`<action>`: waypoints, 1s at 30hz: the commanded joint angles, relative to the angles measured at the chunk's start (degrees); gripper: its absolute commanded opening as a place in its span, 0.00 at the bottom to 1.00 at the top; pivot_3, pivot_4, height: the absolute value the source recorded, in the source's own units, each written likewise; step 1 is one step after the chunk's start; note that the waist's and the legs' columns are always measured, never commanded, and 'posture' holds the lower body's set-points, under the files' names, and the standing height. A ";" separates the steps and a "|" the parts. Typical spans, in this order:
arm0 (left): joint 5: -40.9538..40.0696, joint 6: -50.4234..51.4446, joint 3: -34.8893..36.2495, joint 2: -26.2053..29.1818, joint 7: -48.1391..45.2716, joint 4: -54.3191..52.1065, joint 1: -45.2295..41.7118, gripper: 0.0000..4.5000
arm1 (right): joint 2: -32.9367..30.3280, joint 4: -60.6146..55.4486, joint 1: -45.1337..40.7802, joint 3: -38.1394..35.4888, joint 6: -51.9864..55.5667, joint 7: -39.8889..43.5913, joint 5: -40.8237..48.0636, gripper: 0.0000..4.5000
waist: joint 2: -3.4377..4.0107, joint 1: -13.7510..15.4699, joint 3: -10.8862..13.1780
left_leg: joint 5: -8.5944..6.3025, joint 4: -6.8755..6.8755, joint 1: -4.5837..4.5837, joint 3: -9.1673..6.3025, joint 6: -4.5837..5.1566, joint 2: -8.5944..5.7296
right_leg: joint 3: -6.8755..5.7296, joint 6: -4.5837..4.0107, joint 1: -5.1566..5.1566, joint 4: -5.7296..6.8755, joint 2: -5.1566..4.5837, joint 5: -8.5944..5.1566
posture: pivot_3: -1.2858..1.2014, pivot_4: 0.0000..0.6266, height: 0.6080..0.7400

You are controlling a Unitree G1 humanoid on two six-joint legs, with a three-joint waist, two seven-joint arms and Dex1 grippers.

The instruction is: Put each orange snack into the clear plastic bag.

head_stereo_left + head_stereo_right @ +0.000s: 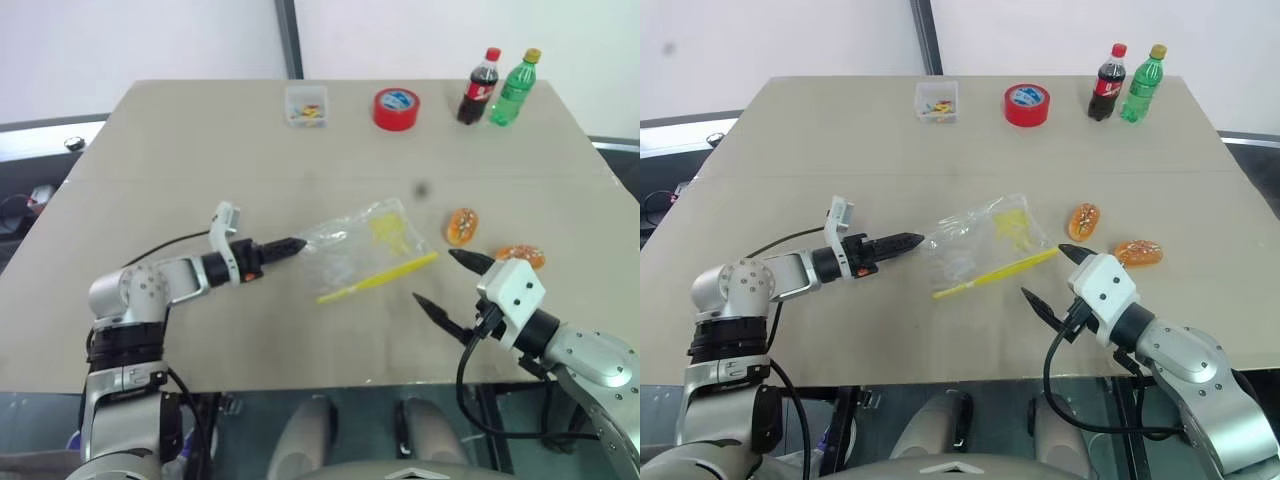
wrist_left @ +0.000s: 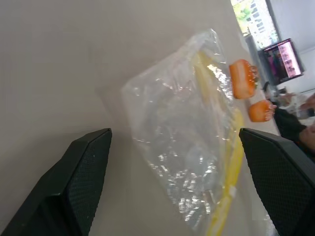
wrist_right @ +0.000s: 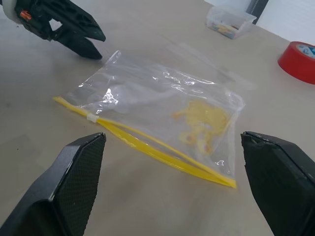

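I should reach the bag with my left gripper and grab its yellow strip's white-tabbed end [image 1: 328, 297] [image 2: 224, 205]. The bag's opening then stays free to take the orange snacks.
The clear plastic bag [image 1: 365, 250] lies flat mid-table, its yellow seal strip [image 1: 378, 278] along the near edge. Two orange snacks rest on the table to its right, one [image 1: 461, 226] closer to the bag and the other [image 1: 520, 256] further right. My left gripper [image 1: 290, 245] is open, its tips just off the bag's left corner; its wrist view has the bag [image 2: 182, 147] between the fingers [image 2: 74, 182]. My right gripper [image 1: 452, 285] is open and holds nothing. It hovers off the bag's right end, near the snacks, facing the bag [image 3: 162, 108].
At the far edge stand a small clear box [image 1: 305, 105], a red tape roll [image 1: 396, 108], a cola bottle [image 1: 479, 87] and a green bottle [image 1: 515, 88]. Bare tabletop lies between them and the bag. The table's front edge is close under both arms.
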 commanded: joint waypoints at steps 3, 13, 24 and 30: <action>4.56 -3.91 -3.10 -1.15 0.95 4.55 -2.25 0.98 | 0.60 -0.89 -1.09 0.51 -1.25 0.07 -0.44 1.00 | 0.02 0.06 -0.01 | 0.00 0.01 0.04 -0.02 0.01 -0.01 | -0.02 0.00 0.04 0.02 0.00 0.00 | 0.52 0.24 0.97; 3.35 5.19 -5.73 -7.53 0.20 10.96 -8.18 0.60 | 1.19 -0.54 -1.65 1.03 -1.05 -0.51 -1.72 1.00 | 0.02 0.56 -0.01 | 0.00 0.27 0.05 -0.09 0.03 -0.21 | -0.12 0.03 0.17 0.15 0.01 0.00 | 0.52 0.24 0.97; -1.16 17.86 11.57 -15.22 10.19 23.77 -16.80 0.02 | 1.89 -0.37 -2.05 2.48 -2.17 -1.34 -5.15 1.00 | 0.09 0.92 -0.05 | 0.00 0.35 0.09 -0.18 0.03 -0.35 | -0.18 0.06 0.17 0.40 -0.03 -0.02 | 0.52 0.24 0.97; -5.58 25.88 28.87 -18.82 20.85 25.90 -24.64 0.02 | -2.85 9.73 -5.82 13.63 -10.31 -5.34 -26.34 1.00 | -0.33 0.90 0.19 | 0.03 0.42 0.02 -0.21 -0.02 -0.42 | -0.24 0.09 0.14 0.38 -0.05 -0.02 | 0.52 0.24 0.97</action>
